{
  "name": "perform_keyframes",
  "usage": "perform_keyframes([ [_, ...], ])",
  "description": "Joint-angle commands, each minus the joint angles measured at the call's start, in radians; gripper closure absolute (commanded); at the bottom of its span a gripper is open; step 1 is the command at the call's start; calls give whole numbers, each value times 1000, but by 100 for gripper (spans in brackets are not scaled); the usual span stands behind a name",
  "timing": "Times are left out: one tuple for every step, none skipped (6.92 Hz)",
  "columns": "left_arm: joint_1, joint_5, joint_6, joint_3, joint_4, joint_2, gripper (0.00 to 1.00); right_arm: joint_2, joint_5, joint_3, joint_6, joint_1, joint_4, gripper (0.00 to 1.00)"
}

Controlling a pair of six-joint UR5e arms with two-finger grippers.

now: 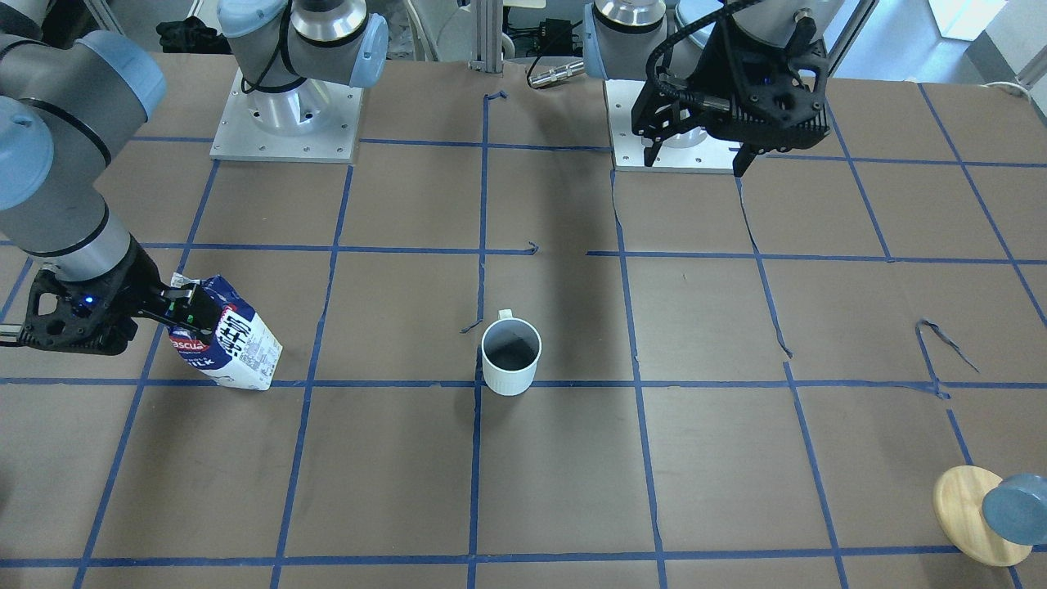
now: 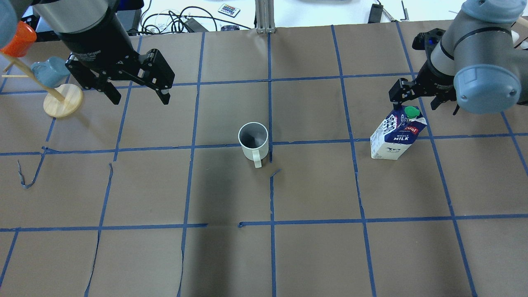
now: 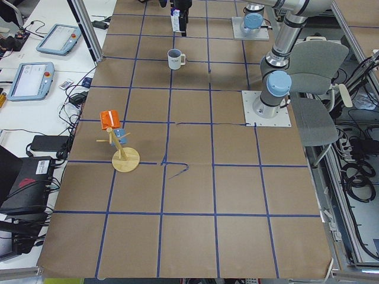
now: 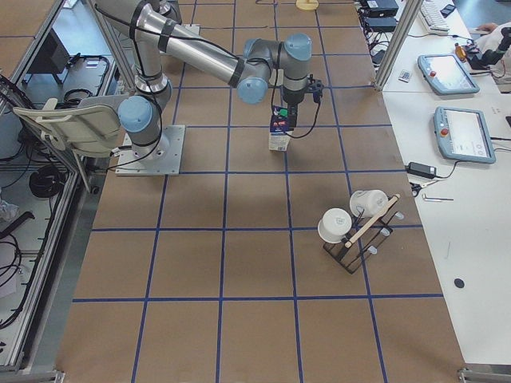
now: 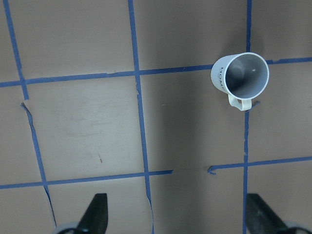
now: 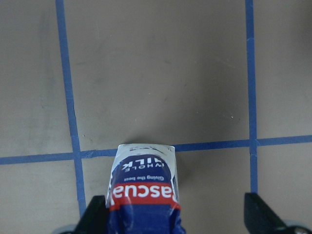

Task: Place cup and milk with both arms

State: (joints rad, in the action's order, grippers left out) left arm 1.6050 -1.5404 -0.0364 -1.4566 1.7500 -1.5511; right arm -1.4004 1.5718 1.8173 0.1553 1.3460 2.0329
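Note:
The milk carton needs to be placed with the cup (image 1: 510,355), so the robot's right gripper will next grab the carton by its gable top (image 1: 196,294).
The cup (image 2: 253,138) stands upright near the table's middle, handle toward the robot; it also shows in the front view (image 1: 511,356) and the left wrist view (image 5: 240,75). The milk (image 2: 396,134) stands on the table on the robot's right (image 1: 225,339). My right gripper (image 2: 420,103) is open, its fingers wide on either side of the carton's top (image 6: 144,190), the carton closer to one finger (image 6: 95,214). My left gripper (image 2: 136,93) is open and empty, held above the table well to the left of the cup.
A wooden mug tree (image 2: 62,101) with an orange cup and a blue mug stands at the far left, far from my left gripper. A rack with white cups (image 4: 351,231) shows in the right side view. Blue tape lines grid the brown table cover.

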Motion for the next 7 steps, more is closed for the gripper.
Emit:
perform_keyframes([
  [-4,-4,-4,-77,-146,26,0,-2,4,11,-34,65,-11,0],
  [-4,-9,-4,-73,-149,28,0,-6,5,22,-36,85,-11,0],
  [-4,-9,-2,-70,-149,26,0,-6,13,33,-22,85,-10,0],
  [-5,-12,-2,-68,-147,28,0,-6,17,45,-19,79,-11,22],
  [-7,-12,0,-68,-142,29,0,-8,26,50,-14,79,-14,42],
  [-8,-12,0,-68,-142,29,0,-23,54,50,12,81,-19,63],
  [-8,-12,0,-68,-142,29,0,-26,54,27,18,82,-20,69],
])
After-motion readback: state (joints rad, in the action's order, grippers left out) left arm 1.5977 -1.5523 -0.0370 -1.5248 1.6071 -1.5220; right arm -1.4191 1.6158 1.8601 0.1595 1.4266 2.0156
